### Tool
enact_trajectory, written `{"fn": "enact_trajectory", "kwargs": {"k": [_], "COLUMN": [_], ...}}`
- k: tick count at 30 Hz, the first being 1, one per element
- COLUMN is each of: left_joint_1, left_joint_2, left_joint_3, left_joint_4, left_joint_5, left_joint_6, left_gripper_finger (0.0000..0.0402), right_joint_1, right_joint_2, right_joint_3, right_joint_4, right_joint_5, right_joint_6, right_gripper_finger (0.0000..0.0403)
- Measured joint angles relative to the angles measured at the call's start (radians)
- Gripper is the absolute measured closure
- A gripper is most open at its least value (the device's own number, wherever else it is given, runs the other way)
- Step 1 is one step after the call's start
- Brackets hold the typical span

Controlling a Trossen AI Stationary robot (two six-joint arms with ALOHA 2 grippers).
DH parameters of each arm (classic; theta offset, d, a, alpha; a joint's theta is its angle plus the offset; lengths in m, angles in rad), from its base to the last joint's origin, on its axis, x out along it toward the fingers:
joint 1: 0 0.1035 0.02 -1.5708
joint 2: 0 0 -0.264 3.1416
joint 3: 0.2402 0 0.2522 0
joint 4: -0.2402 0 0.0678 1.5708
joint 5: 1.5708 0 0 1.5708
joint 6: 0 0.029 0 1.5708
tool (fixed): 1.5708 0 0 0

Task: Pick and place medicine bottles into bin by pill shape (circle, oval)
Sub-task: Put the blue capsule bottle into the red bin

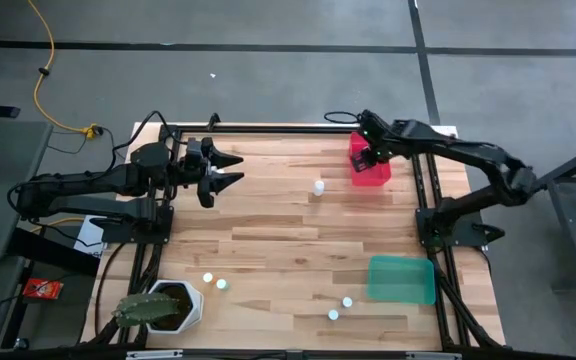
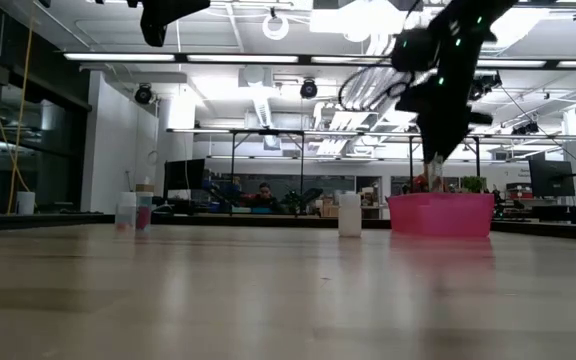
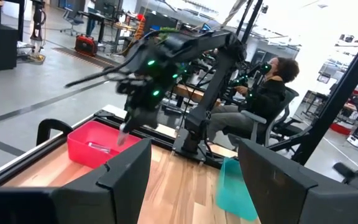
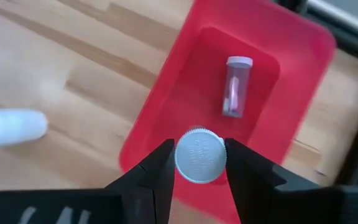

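The robot's right gripper should stay closed on the bottle under the white cap (image 4: pixel 201 155) until the bottle is lower, as the bottle hangs above the red bin (image 4: pixel 197 93) in the right wrist view.
My right gripper (image 4: pixel 199 163) hangs over the red bin (image 1: pixel 376 172) at the table's far right, shut on a medicine bottle (image 4: pixel 197 152). Only that bottle's white round cap shows. Another bottle (image 4: pixel 235 87) lies on its side on the red bin's floor. One bottle (image 1: pixel 319 187) stands upright on the table left of the red bin. Two bottles (image 1: pixel 215 281) stand near the plant pot, and two (image 1: pixel 340 308) stand left of the green bin (image 1: pixel 401 278). My left gripper (image 1: pixel 236 168) waits open and level above the table's far left. My right gripper pinches the bottle's white cap (image 4: pixel 189 144) between its two fingers, one on each side of its rim. The fingers come steeply from above. The bottle is lifted clear over the red bin's inside, and the cap hides its body.
A white pot with a cactus (image 1: pixel 173 305) stands at the near left corner. Bare wood lies in the table's middle (image 1: pixel 288 240). A person (image 3: pixel 272 93) sits beyond the table's right side. A black frame rail (image 1: pixel 268 128) runs along the far edge.
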Motion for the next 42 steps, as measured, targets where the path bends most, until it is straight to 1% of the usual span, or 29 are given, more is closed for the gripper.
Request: {"fn": "enact_trajectory", "kwargs": {"k": [3, 8, 14, 22, 28, 32, 36, 39, 42], "left_joint_1": [0.0, 0.0, 0.0, 0.0, 0.0, 0.0, 0.0, 0.0, 0.0], "left_joint_2": [0.0, 0.0, 0.0, 0.0, 0.0, 0.0, 0.0, 0.0, 0.0], "left_joint_3": [0.0, 0.0, 0.0, 0.0, 0.0, 0.0, 0.0, 0.0, 0.0], "left_joint_4": [0.0, 0.0, 0.0, 0.0, 0.0, 0.0, 0.0, 0.0, 0.0], "left_joint_5": [0.0, -0.007, -0.019, -0.021, -0.042, -0.045, -0.045, -0.045, -0.043], "left_joint_6": [0.0, 0.0, 0.0, 0.017, 0.019, 0.035, 0.035, 0.035, 0.035], "left_gripper_finger": [0.0172, 0.0172, 0.0172, 0.0172, 0.0172, 0.0172, 0.0172, 0.0172, 0.0172], "right_joint_1": [-0.039, -0.063, -0.102, -0.126, -0.126, -0.126, -0.126, -0.132, -0.134], "right_joint_2": [0.073, 0.162, 0.245, 0.26, 0.261, 0.261, 0.245, 0.195, 0.106], "right_joint_3": [-0.003, -0.001, -0.001, 0.0, 0.0, 0.0, 0.0, 0.0, -0.001], "right_joint_4": [0.04, 0.132, 0.162, 0.178, 0.194, 0.192, 0.184, 0.185, 0.184], "right_joint_5": [-0.007, -0.008, -0.011, -0.015, -0.026, -0.03, -0.033, -0.029, -0.034], "right_joint_6": [-0.003, 0.003, 0.031, 0.034, 0.031, 0.032, 0.025, -0.004, -0.016], "right_gripper_finger": [0.0282, 0.0282, 0.0282, 0.0282, 0.0279, 0.0257, 0.0214, 0.0182, 0.0161]}}
